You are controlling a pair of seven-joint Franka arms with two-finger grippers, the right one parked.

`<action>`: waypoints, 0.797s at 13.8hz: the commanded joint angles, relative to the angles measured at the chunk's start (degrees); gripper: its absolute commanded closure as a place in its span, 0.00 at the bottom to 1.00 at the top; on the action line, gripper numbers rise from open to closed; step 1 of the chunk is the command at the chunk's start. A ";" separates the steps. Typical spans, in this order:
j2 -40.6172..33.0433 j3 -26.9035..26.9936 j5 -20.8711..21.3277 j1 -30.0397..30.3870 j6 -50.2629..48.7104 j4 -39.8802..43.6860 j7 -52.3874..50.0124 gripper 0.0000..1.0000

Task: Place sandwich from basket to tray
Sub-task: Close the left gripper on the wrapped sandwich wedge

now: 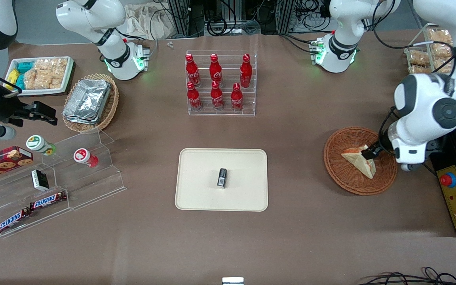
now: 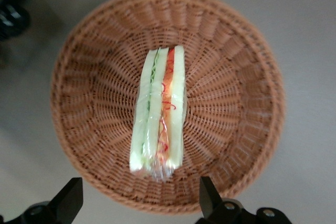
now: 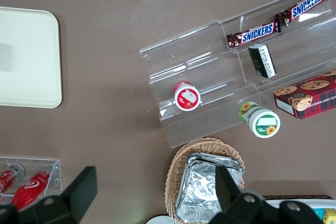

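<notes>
The left gripper will next grab the sandwich by its two flat outer bread slices, since the filling (image 2: pixel 166 106) is open along the cut edge. It can then place the sandwich on the tray.
The sandwich (image 1: pixel 360 160) is a pale bread wedge with red and green filling, lying in the reddish-brown wicker basket (image 1: pixel 341 170) toward the working arm's end of the table. In the left wrist view the sandwich (image 2: pixel 160 111) stands on edge in the basket (image 2: pixel 94 108). My left gripper (image 1: pixel 370 153) hovers just above the sandwich, open and empty, its fingers (image 2: pixel 71 198) wide apart over the basket rim. The cream tray (image 1: pixel 196 178) lies at the table's middle, nearer the front camera than the bottle rack, with a small dark packet (image 1: pixel 222 177) on it.
A clear rack of red cola bottles (image 1: pixel 218 83) stands farther from the camera than the tray. A tan basket with foil containers (image 1: pixel 89 103), a white snack tray (image 1: pixel 40 75) and an acrylic step shelf (image 1: pixel 54 186) lie toward the parked arm's end. A yellow control box (image 1: pixel 455 198) sits beside the basket.
</notes>
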 commanded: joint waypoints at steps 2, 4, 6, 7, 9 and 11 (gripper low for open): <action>4.65 -0.15 0.10 -0.01 6.92 -1.68 -2.59 0.00; 6.85 -0.15 0.09 -0.01 9.29 -1.77 -2.77 0.00; 8.53 -0.15 0.09 -0.01 11.14 -1.77 -3.64 0.37; 8.71 -0.15 0.27 -0.01 11.15 -1.77 -3.91 0.76; 7.75 -0.06 0.36 -0.01 10.45 -1.77 -3.82 1.00; 4.77 0.20 0.36 -0.01 5.64 -0.72 -3.30 1.00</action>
